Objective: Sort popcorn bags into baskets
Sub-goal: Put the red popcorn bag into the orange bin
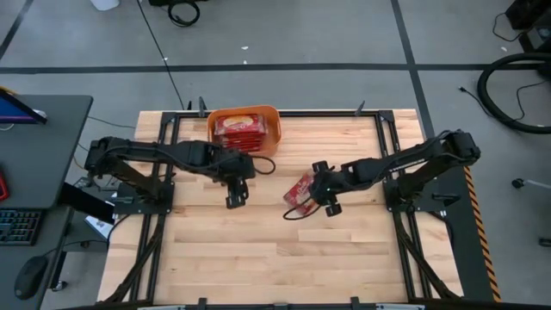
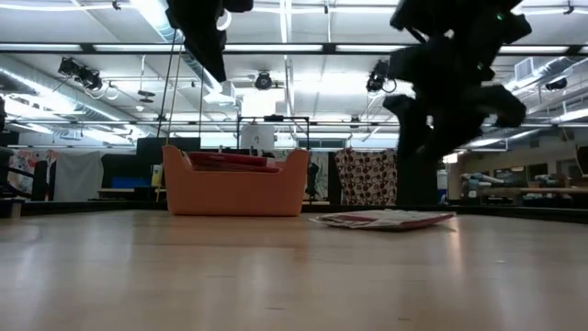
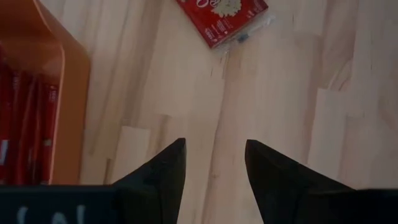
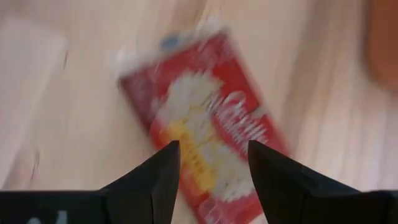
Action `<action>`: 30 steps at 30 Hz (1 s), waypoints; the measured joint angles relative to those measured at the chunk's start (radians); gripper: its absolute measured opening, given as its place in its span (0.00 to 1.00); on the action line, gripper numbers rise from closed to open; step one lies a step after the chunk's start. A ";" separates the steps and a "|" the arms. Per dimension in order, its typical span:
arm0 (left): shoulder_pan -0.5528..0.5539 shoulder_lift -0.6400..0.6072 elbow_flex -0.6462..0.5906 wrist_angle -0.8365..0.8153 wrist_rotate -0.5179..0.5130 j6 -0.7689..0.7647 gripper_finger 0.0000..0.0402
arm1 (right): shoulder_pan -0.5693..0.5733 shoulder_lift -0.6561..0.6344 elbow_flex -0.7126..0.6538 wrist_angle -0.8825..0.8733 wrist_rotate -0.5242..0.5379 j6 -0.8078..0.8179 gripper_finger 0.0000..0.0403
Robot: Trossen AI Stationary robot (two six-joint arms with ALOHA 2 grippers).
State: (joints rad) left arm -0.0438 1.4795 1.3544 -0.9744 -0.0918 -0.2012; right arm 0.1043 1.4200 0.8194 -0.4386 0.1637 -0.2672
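Note:
I should next pick up the popcorn bag with my right gripper by the long edge [image 4: 153, 138] beside its yellow strip, to sort the bag into the orange basket.
An orange basket [image 1: 274, 120] stands at the table's far edge with a few red popcorn bags [image 1: 238, 129] stacked inside; the low view shows them up to the rim [image 2: 230, 160]. One more popcorn bag [image 1: 298, 188] lies flat on the wood near the middle [image 2: 386, 219]. My right gripper [image 4: 213, 165] hangs open just above this bag [image 4: 205, 130], its fingers toward the bag's far right end. My left gripper [image 3: 214, 162] is open over bare wood, on the near side of the basket [image 3: 65, 81], with the loose bag [image 3: 227, 18] farther off.
A black cable [image 1: 293, 215] loops from my right gripper beside the loose bag. Dark frame rails [image 1: 392, 146] run along the table's sides. A desk with a keyboard [image 1: 17, 228] stands off the table's left. Bare wood [image 1: 275, 258] fills the near half.

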 joint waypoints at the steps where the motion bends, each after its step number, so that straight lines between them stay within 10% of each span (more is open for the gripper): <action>1: -0.002 0.000 0.000 -0.001 0.000 -0.003 0.42 | 0.001 0.009 -0.009 -0.010 0.000 -0.010 0.48; 11: -0.007 0.000 0.000 0.008 0.000 -0.031 0.42 | 0.083 0.126 -0.059 -0.005 0.200 -0.100 0.48; 30: -0.006 0.000 0.000 0.035 0.011 -0.051 0.42 | 0.104 0.197 -0.075 0.059 0.182 -0.024 0.36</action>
State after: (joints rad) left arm -0.0501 1.4796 1.3540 -0.9396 -0.0808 -0.2519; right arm 0.2081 1.6168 0.7444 -0.3791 0.3458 -0.2912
